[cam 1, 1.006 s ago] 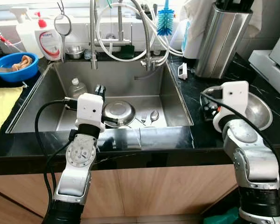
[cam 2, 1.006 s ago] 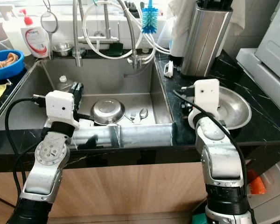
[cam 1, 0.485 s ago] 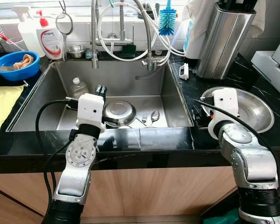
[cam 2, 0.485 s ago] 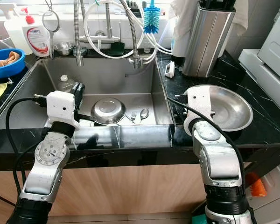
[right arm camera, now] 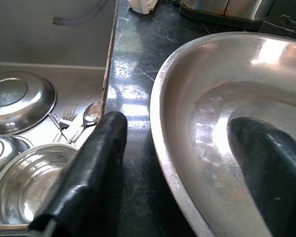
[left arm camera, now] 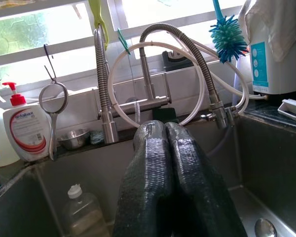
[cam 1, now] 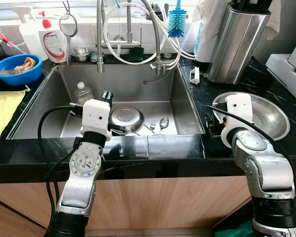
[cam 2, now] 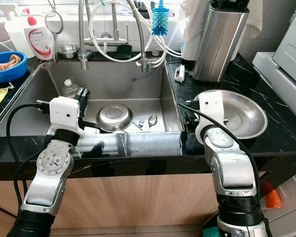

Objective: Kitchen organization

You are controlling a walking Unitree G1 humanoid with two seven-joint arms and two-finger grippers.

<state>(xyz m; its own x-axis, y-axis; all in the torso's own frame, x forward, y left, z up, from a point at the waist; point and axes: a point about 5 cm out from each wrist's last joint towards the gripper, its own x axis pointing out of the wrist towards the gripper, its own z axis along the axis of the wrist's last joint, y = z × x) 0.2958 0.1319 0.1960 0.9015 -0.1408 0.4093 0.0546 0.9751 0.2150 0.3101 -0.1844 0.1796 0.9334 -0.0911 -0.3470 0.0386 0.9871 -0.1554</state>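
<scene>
Next, the right gripper grabs the large steel bowl by its rim (right arm camera: 157, 126) to move the bowl into the sink.
A large steel bowl (cam 1: 269, 116) sits on the black counter right of the sink. My right gripper (right arm camera: 177, 123) is open and straddles the bowl's left rim (right arm camera: 160, 143): one finger (right arm camera: 91, 163) is outside over the counter, the other (right arm camera: 269, 163) is inside the bowl. In the sink (cam 1: 182, 106) lie an upturned steel dish (cam 1: 126, 118), a fork (cam 1: 151, 127), a spoon (cam 1: 162, 122), a plastic bottle (cam 1: 82, 92) and a small steel bowl (right arm camera: 24, 195). My left gripper (cam 1: 106, 96) hangs shut and empty above the sink, beside the upturned dish.
Faucet pipes and hoses (cam 1: 99, 39) rise behind the sink, with a blue brush (cam 1: 176, 22), a soap bottle (cam 1: 53, 44) and a strainer (cam 1: 66, 24). A blue bowl (cam 1: 15, 69) and a yellow cloth (cam 1: 0, 111) sit on the left. A steel canister (cam 1: 234, 42) stands behind the big bowl.
My right gripper has moved left and lower, from over the big bowl to its left rim, then held still. The left arm has not moved.
</scene>
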